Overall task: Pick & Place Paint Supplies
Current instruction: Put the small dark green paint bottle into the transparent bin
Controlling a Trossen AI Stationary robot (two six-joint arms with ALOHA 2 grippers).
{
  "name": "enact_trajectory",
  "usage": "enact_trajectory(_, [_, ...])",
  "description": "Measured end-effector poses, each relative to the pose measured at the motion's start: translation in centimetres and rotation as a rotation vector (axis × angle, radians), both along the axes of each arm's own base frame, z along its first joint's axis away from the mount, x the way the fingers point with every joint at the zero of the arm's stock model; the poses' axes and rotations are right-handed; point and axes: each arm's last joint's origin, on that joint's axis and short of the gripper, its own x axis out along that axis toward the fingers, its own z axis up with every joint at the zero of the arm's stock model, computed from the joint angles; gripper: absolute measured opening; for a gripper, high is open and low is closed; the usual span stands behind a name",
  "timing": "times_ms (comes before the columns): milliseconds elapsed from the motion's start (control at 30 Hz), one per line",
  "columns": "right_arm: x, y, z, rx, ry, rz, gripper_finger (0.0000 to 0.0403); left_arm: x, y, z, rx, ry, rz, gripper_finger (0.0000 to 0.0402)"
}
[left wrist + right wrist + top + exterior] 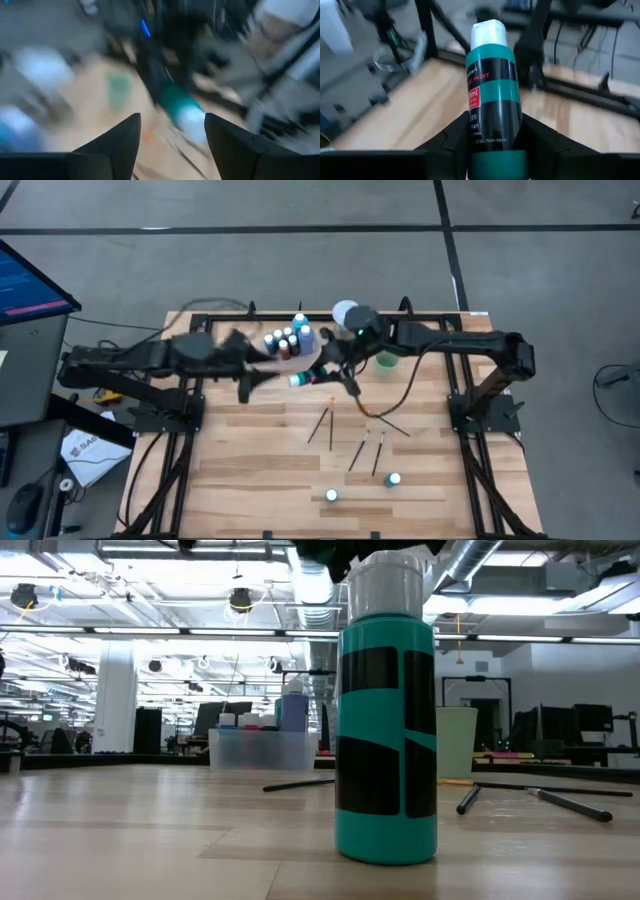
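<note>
My left gripper grabs the teal bottle by its white end with the cap point(296, 380) next, to pack the paints into the clear bin point(290, 340).
My right gripper point(325, 372) point(492, 125) is shut on a teal paint bottle with a white cap point(300, 380) point(492, 75), above the table in front of a clear bin point(290, 340) that holds several bottles. My left gripper point(245, 383) point(172, 120) is open, just left of that bottle and touching nothing; its blurred view shows the bottle point(182, 112). Two more bottles point(332, 496) point(394, 479) stand near the near edge, and one point(387, 710) fills the low view. Several brushes point(320, 425) point(358, 452) lie flat on the wood. My right gripper pinches the teal bottle between its two fingers point(540, 137) on the lower part of its body, near the base point(495, 145). The fingers come from the table's right and lie along the bottle. The bottle is lifted clear, with its cap point(489, 32) pointing away from the gripper, toward the left.
A white globe point(345, 312) stands at the far edge, beside the right arm. A pale green cup point(385, 360) point(455, 740) stands right of the bin point(262, 748). More brushes point(300, 783) point(570, 802) lie mid-table. Black frame rails run along the table's left and right edges.
</note>
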Motion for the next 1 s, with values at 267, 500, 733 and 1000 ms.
enact_trajectory(267, [-0.5, -1.4, 3.1, 0.097, -0.206, 0.002, 0.015, -1.1, -0.5, 2.7, 0.421, -0.145, 0.031, 0.0221])
enact_trajectory(500, [-0.4, -1.3, 4.5, 0.126, -0.327, 0.007, 0.015, 2.0, -0.7, 2.0, 0.596, -0.13, 0.013, 0.0221])
enact_trajectory(733, [-0.4, -1.3, 4.7, 0.135, -0.335, 0.005, 0.0153, 2.5, -0.9, 2.3, 0.602, -0.192, -0.022, 0.0222])
enact_trajectory(1000, [-0.3, -0.5, 5.2, 0.148, -0.384, 0.039, 0.0154, 2.8, -1.3, 3.5, 0.599, -0.364, -0.12, 0.0217])
